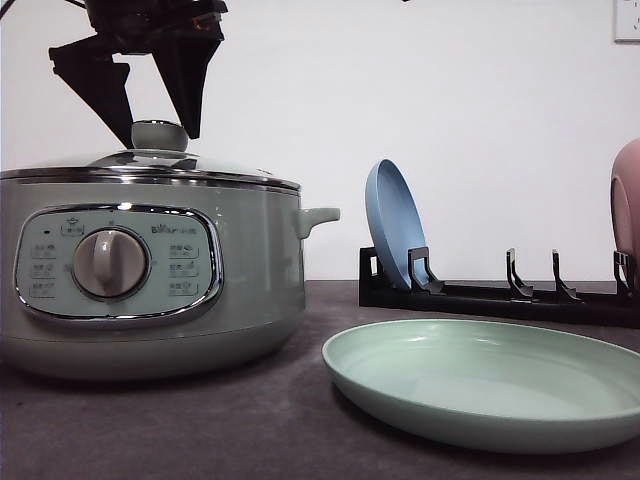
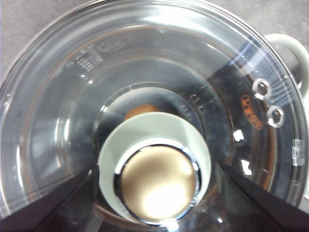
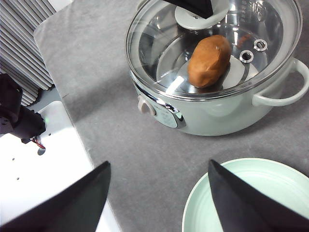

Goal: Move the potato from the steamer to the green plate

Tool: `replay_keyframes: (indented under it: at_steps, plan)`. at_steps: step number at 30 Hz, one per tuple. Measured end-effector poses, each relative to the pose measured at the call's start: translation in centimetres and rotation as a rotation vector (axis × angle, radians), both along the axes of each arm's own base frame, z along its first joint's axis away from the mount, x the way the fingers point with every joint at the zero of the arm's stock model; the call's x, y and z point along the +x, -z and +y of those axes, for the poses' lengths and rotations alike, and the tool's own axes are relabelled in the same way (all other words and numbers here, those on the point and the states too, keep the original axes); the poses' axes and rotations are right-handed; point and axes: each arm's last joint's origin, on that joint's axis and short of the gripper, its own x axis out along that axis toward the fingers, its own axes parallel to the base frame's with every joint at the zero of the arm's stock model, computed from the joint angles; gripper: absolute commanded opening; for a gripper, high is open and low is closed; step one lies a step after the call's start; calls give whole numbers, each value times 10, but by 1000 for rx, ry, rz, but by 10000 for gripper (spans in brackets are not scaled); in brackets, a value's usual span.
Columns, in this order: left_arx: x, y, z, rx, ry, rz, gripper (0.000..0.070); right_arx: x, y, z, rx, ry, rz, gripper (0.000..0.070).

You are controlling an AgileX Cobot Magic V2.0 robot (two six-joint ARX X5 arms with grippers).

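My left gripper grabs the glass lid's round knob (image 2: 157, 180) next, to uncover the potato (image 2: 140, 111).
The pale green steamer (image 1: 150, 270) stands at the left with its glass lid (image 2: 63, 121) on. Through the glass the orange-brown potato (image 3: 209, 60) lies inside, and a sliver of the potato (image 2: 142, 110) shows behind the lid knob (image 2: 157, 181). My left gripper (image 1: 160, 128) is open right over the knob (image 1: 158, 135), one black finger on each side and apart from it. The green plate (image 1: 490, 385) lies to the steamer's right with nothing on it. My right gripper (image 3: 154, 203) hangs open, holding nothing, high over the mat between the steamer (image 3: 212, 111) and the green plate (image 3: 251, 193).
Behind the plate a black dish rack (image 1: 500, 295) holds an upright blue plate (image 1: 395, 225) and, at the far right edge, a pink plate (image 1: 628, 200). A grey mat (image 3: 120, 145) covers the table. Beside the mat's edge is a white surface (image 3: 48, 164).
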Motion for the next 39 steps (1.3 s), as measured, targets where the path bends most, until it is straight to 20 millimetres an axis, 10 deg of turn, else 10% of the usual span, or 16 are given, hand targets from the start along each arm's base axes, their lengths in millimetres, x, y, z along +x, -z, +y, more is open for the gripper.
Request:
replay_keyframes:
  at_steps: [7,19,39]
  plan:
    - [-1,1,-1,4,3,8,434,0,0,0,0,0,0,400]
    - [-1,-1,-1,13,14,2,7,0,0,0,0,0,0,400]
    - [-18,-26,16,-13,-1,-65,2,0,0,0,0,0,0,400]
